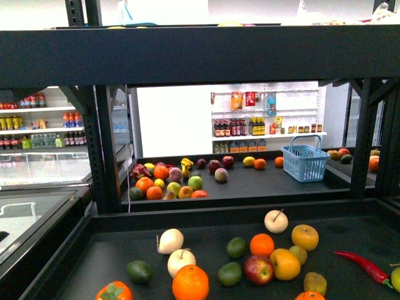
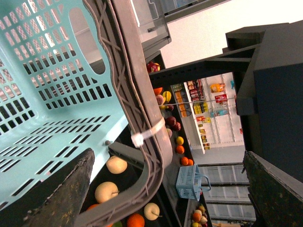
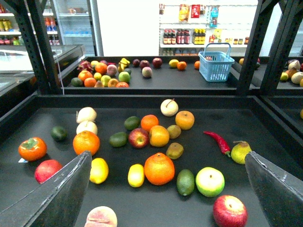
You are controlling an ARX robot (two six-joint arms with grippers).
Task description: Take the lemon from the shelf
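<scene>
I need to carry the basket along for picking the lemon, so next I need to grab the light-blue basket (image 2: 47, 85) by its grey handle (image 2: 142, 94) with my left gripper.
The lemon (image 3: 99, 170), bright yellow and oval, lies on the shelf's dark deck (image 3: 142, 210) in the right wrist view. A second yellow oval fruit (image 3: 136, 175) sits beside it, next to a large orange (image 3: 160, 168). My right gripper (image 3: 167, 156) hovers open above the deck, its left finger (image 3: 57, 198) just beside the lemon, nothing between the jaws. My left gripper (image 2: 168, 152) is open too, close against a light-blue basket (image 2: 47, 94) with a grey handle (image 2: 142, 94). In the front view the shelf (image 1: 94, 250) shows, but neither gripper nor the lemon.
Around the lemon lie several fruits: a red apple (image 3: 47, 170), a peach (image 3: 101, 218), a green lime (image 3: 185, 182), a yellow-green citrus (image 3: 209, 181), another apple (image 3: 229, 211) and a red chilli (image 3: 218, 142). A small blue basket (image 3: 216, 66) stands on the farther shelf.
</scene>
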